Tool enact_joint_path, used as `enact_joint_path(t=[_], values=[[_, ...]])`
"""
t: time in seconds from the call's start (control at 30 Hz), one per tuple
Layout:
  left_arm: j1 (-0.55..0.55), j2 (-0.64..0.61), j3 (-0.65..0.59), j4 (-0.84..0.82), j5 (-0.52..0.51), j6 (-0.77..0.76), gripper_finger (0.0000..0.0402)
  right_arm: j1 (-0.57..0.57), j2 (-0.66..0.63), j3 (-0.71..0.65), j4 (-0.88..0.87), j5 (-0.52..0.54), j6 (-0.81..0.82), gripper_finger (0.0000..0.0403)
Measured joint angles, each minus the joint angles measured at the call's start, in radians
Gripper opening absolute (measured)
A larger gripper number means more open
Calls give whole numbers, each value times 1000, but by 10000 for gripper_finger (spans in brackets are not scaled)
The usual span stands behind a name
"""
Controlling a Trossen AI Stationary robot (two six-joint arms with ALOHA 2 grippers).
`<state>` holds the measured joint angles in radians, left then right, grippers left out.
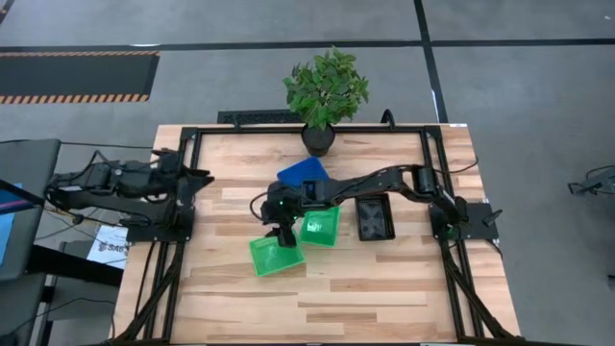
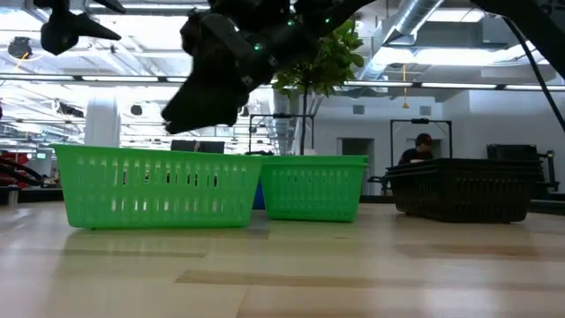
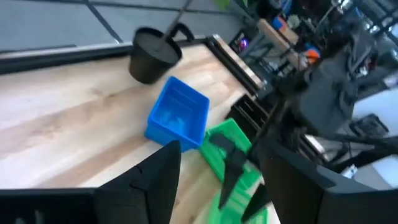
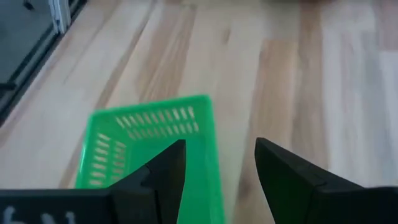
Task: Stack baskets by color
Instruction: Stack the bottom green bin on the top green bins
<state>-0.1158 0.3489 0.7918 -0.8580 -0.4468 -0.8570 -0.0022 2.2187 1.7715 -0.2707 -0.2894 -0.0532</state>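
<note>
The right gripper grabs the front green basket by its long side's rim [image 1: 299, 252] next, to stack it with the other green basket [image 1: 321, 227].
Two green baskets rest flat on the wooden table: one near the centre front [image 1: 277, 257] [image 2: 159, 185] and one just right of it [image 1: 320, 227] [image 2: 313, 187]. A blue basket [image 1: 303, 173] [image 3: 178, 115] lies farther back, and a black basket [image 1: 375, 217] [image 2: 463, 187] to the right. My right gripper [image 1: 280, 234] [image 4: 221, 168] hangs open just above the front green basket [image 4: 152, 149], its fingers on either side of one side wall and clear of it. My left gripper [image 1: 204, 176] [image 3: 224, 180] is open and pulled back at the table's left.
A potted plant [image 1: 325, 91] stands at the table's far edge, its black pot [image 3: 152, 53] just behind the blue basket. Black frame rails [image 1: 192, 192] run along the table's sides. Bare wood [image 1: 365, 298] lies along the near edge.
</note>
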Motion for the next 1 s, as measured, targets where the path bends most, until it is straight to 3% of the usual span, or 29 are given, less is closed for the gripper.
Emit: enact_joint_path(t=[0.33, 1.0], values=[[0, -30, 0, -63, -29, 5, 203, 17, 24, -4, -11, 0, 52, 212], [-1, -31, 0, -120, -18, 39, 203, 13, 30, -46, -51, 63, -32, 201]])
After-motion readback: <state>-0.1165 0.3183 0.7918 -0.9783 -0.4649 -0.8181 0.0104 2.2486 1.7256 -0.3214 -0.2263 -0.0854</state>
